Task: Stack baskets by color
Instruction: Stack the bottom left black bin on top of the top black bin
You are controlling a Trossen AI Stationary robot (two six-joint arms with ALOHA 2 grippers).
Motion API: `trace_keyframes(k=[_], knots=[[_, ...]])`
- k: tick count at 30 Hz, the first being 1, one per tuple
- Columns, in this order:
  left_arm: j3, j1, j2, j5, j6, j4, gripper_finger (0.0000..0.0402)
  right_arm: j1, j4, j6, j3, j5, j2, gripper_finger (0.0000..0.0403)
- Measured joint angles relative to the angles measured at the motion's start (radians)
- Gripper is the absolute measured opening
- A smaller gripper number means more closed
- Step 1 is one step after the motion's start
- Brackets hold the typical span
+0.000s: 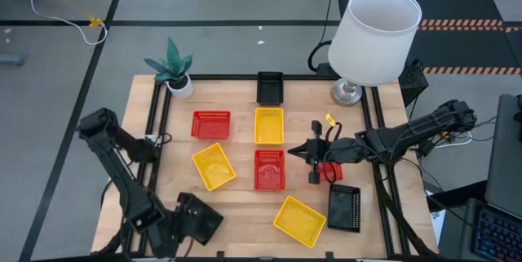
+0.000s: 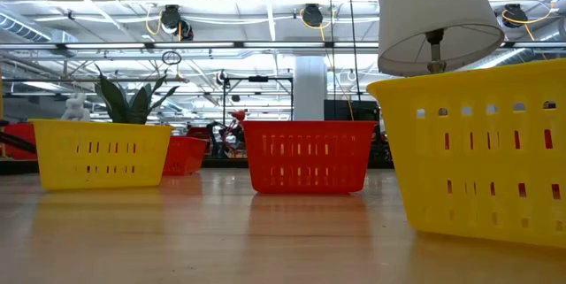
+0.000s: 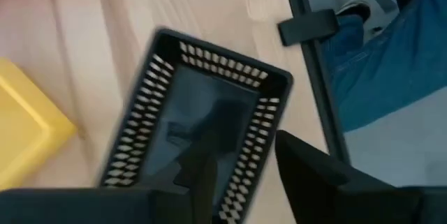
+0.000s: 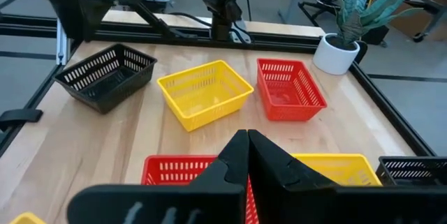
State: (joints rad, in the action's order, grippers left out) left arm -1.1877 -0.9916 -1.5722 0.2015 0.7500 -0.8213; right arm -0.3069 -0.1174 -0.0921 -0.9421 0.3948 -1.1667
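My left gripper grabs the black basket by its long side [image 3: 250,155] next, so its bottom [image 3: 213,102] stays free to nest in another black basket.
A black basket [image 3: 202,91] sits at the table's near left corner [image 4: 106,76]. My left gripper [image 3: 244,151] is open over it, one finger inside and one outside a long wall. It shows in the high view too [image 1: 192,217]. My right gripper [image 4: 246,140] is shut and empty. It hovers level over the middle right [image 1: 294,153], above a red basket [image 1: 269,169]. On the wood also rest a red [image 1: 210,124] and a yellow basket [image 1: 268,125], two more yellow ones [image 1: 214,166] [image 1: 299,220], and two black ones [image 1: 269,87] [image 1: 343,207]. My left gripper comes from above, slanting down, with its fingers [image 3: 304,172] astride the black basket's long wall [image 3: 264,130]. I cannot tell whether either finger touches that wall. The basket rests with its bottom on the table.
A white lampshade on its stand [image 1: 375,33] is at the far right corner, and a small potted plant [image 1: 173,70] at the far left. Another red basket [image 1: 330,170] lies partly under my right arm. A black frame rail [image 3: 307,63] runs along the table's edge.
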Motion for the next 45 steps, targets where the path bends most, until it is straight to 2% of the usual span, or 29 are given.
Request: trace_keyframes(k=[7,14,20,29,37,42,45], knots=[[0.0,-0.066,-0.06,-0.017,0.113,0.005,0.0209,-0.001,0.001,0.0,0.0,-0.002,0.0,0.0],[0.0,-0.1,-0.11,-0.014,0.094,0.004,0.0208,-0.001,0.008,0.0,0.0,-0.002,0.0,0.0],[0.0,-0.104,-0.153,-0.011,0.006,0.001,0.0176,-0.001,0.017,0.0,0.0,-0.003,0.0,0.0],[0.003,-0.104,-0.183,0.009,-0.066,-0.057,0.0105,-0.001,0.017,0.003,0.0,-0.004,0.0,0.0],[0.064,-0.102,-0.182,0.01,-0.076,-0.046,0.0059,-0.001,0.011,0.007,0.0,-0.004,0.0,0.0],[0.065,-0.087,-0.172,0.01,-0.085,-0.052,0.0011,-0.003,0.018,0.007,0.0,-0.004,0.0,0.0],[0.065,-0.06,-0.138,0.009,-0.056,-0.051,0.0014,-0.002,0.041,0.007,0.0,-0.004,0.0,0.0]])
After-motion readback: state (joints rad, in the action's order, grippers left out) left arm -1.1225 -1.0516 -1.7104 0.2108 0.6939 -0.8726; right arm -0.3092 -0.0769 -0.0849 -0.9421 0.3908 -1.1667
